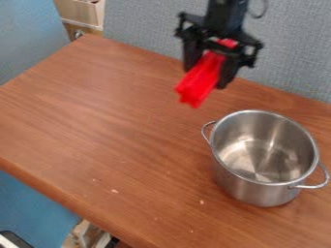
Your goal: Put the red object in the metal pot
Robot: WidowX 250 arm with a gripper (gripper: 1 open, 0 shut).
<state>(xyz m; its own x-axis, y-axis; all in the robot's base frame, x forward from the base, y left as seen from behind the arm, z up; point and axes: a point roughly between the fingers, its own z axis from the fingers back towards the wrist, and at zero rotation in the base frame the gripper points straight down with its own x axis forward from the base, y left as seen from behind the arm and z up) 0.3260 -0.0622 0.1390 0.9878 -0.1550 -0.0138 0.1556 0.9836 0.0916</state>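
My gripper needs to move the red block over the pot before letting go, because the block's lower end hangs high above and outside the metal pot's rim [264, 147].
The red object [199, 80], a bright red long block, hangs tilted in the air above the wooden table [91, 116], well clear of its surface. My gripper [216, 60] points down and is shut on the block's upper end, its black fingers on either side. The metal pot [264, 155], round and shiny with two small side handles, stands upright on the table to the lower right of the block. It holds nothing. The block hangs up and to the left of the pot's rim, not over its opening.
The table's front edge runs diagonally from the left side to the bottom of the frame. A grey wall [297, 48] rises behind the table's far edge. A pale box [80, 14] stands past the far left corner.
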